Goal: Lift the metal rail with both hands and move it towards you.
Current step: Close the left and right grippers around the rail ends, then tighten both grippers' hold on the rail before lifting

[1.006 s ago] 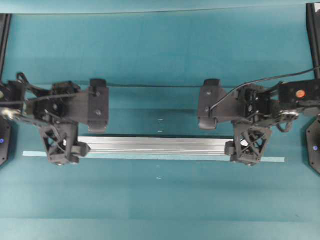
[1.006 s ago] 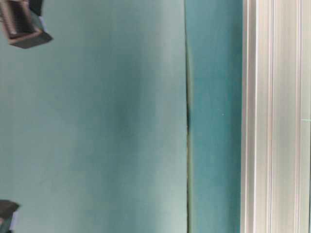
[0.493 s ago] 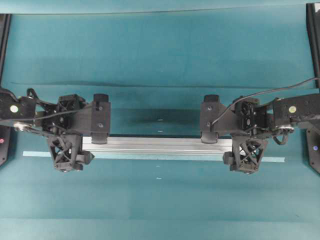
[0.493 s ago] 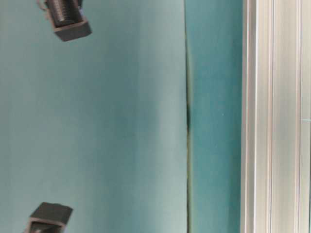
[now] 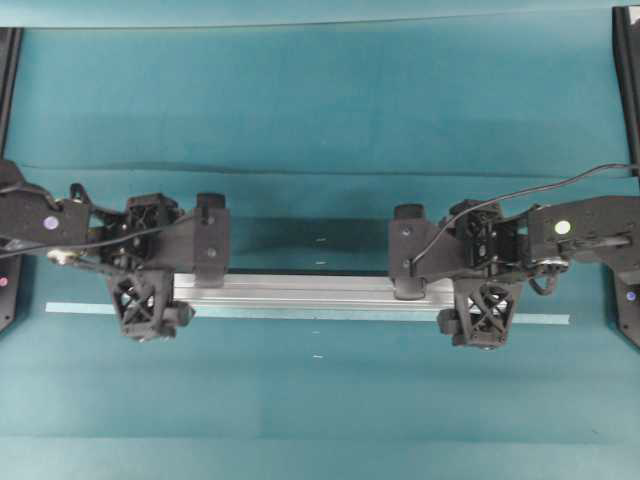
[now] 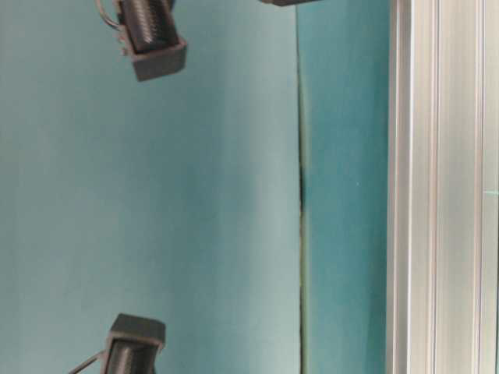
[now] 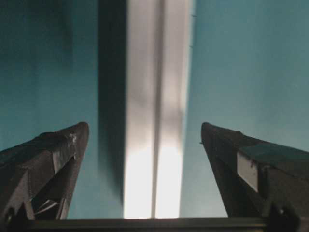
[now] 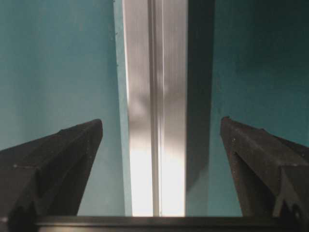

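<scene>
My right gripper would miss now; its fingers are above the metal rail and the teal mat, so it must lower first, then close.
The metal rail (image 5: 310, 290) lies flat on the teal mat, running left to right, silver with lengthwise grooves. My left gripper (image 5: 150, 292) hangs over its left end and my right gripper (image 5: 478, 295) over its right end. In the left wrist view the rail (image 7: 157, 96) runs between the spread fingers of the left gripper (image 7: 144, 126), with mat showing on both sides. The right wrist view is alike: the rail (image 8: 154, 72) passes between the wide-apart fingers of the right gripper (image 8: 161, 122). Neither gripper touches it. The rail (image 6: 444, 187) fills the right edge of the table-level view.
A thin pale tape strip (image 5: 530, 319) lies just in front of the rail and reaches past both its ends. A seam (image 5: 300, 168) crosses the mat behind the arms. Black frame posts (image 5: 626, 60) stand at the side edges. Three black arm parts (image 6: 152, 39) show at table level, one just at the top edge.
Both arms have come down, bringing the open fingers astride the rail's ends. The rail itself has not moved.
</scene>
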Tool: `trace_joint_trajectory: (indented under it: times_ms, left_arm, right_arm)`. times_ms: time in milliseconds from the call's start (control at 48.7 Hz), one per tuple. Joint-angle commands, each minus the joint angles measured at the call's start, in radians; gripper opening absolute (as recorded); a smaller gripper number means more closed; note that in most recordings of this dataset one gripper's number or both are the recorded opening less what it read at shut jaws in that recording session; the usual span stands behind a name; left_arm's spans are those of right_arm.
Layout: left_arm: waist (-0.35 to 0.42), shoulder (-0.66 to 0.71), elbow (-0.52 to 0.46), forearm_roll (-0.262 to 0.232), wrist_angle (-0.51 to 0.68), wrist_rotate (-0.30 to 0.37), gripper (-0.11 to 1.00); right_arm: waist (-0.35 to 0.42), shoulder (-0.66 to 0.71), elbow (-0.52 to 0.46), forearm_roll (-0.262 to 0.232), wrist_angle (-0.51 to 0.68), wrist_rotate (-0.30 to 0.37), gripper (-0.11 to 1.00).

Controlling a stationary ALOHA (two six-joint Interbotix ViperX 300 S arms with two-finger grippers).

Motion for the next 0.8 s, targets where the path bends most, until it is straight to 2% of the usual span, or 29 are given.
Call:
trace_joint_trajectory:
  times_ms: [0,185,780]
  left_arm:
    - [0.017,0.008,-0.005,0.003,-0.020,0.005,0.99]
    - [0.020,0.025,-0.005,0.003,-0.025,0.025,0.99]
    - [0.002,0.138,0.005,0.003,-0.135,0.012,0.99]
  right_arm:
    - [0.000,0.018,-0.003,-0.002,-0.020,0.000,1.00]
    - [-0.002,0.038,-0.006,-0.002,-0.034,0.000,1.00]
    - [-0.002,0.123,-0.003,-0.002,-0.110,0.000,1.00]
